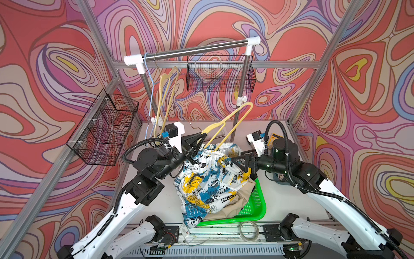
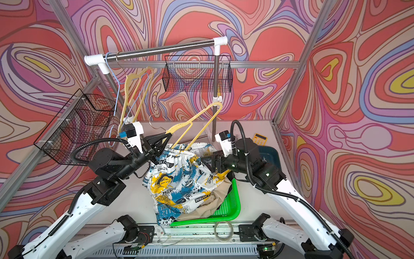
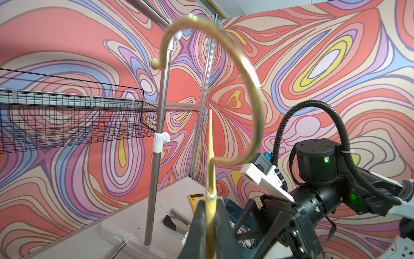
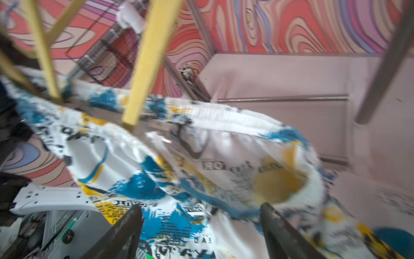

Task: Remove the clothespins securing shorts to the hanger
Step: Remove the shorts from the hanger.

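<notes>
Next, my right gripper grabs the shorts by the waistband's edge. That leaves the yellow hanger free to slip out.
The white shorts point(image 1: 208, 177) point(image 2: 181, 179) with blue, yellow and black print hang off a yellow hanger point(image 1: 226, 125) point(image 2: 195, 121) above the table. My left gripper point(image 1: 202, 134) point(image 2: 169, 134) is shut on the hanger's neck, just under its brass hook point(image 3: 251, 74). In the left wrist view the yellow neck sits clamped in that gripper point(image 3: 210, 203). My right gripper point(image 1: 239, 164) point(image 2: 207, 166) stands open at the right end of the waistband. The right wrist view, blurred, shows printed cloth point(image 4: 201, 157) in front of the right gripper point(image 4: 201, 205). I cannot make out any clothespins.
Beige shorts point(image 1: 226, 208) lie in a green tray point(image 1: 259, 201) under the printed pair. Behind stands a clothes rack point(image 1: 192, 48) with bare hangers point(image 1: 165, 94) and a wire basket point(image 1: 220, 72). Another wire basket point(image 1: 103, 130) hangs at left. A blue bin point(image 2: 270, 152) and yellow calculator point(image 2: 259, 137) sit at back right.
</notes>
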### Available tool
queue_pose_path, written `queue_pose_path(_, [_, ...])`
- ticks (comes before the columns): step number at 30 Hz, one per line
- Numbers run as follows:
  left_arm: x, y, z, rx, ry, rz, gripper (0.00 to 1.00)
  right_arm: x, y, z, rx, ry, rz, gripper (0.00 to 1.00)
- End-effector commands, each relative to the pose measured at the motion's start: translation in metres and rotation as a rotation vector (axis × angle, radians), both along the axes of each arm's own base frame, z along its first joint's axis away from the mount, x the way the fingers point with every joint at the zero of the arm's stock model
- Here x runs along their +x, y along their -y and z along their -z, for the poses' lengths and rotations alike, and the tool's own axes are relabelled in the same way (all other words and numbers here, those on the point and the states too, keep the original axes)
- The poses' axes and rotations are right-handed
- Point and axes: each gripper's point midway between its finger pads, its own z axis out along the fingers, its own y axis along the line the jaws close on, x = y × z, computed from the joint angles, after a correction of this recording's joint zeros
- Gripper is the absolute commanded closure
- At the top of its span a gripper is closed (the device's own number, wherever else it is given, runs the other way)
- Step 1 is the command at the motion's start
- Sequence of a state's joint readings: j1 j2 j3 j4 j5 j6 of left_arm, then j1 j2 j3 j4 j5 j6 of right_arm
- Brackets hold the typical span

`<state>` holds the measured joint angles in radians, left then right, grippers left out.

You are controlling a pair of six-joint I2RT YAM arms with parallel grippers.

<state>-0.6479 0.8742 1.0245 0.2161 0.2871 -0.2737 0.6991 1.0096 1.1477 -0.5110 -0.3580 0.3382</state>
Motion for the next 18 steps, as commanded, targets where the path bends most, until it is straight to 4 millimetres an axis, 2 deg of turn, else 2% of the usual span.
queue_pose_path(1, [-0.015, -0.003, -0.036, -0.093, 0.068, 0.056, 1.0, -0.014, -0.032, -0.025, 0.043, 0.162, -0.133, 0.15])
queue_pose_path(4, [-0.016, -0.002, -0.034, -0.1, 0.059, 0.068, 1.0, -0.014, -0.042, -0.025, 0.061, 0.195, -0.163, 0.15])
queue_pose_path(12, [-0.02, 0.001, -0.037, -0.116, 0.046, 0.106, 1.0, -0.001, -0.041, -0.037, 0.045, 0.34, -0.13, 0.16])
queue_pose_path(15, [-0.018, -0.001, -0.037, -0.123, 0.043, 0.095, 1.0, -0.009, -0.053, -0.037, 0.076, 0.326, -0.213, 0.22])
queue_pose_path(18, [-0.018, -0.002, -0.039, -0.132, 0.049, 0.088, 1.0, -0.015, -0.065, -0.024, 0.075, 0.268, -0.281, 0.29])
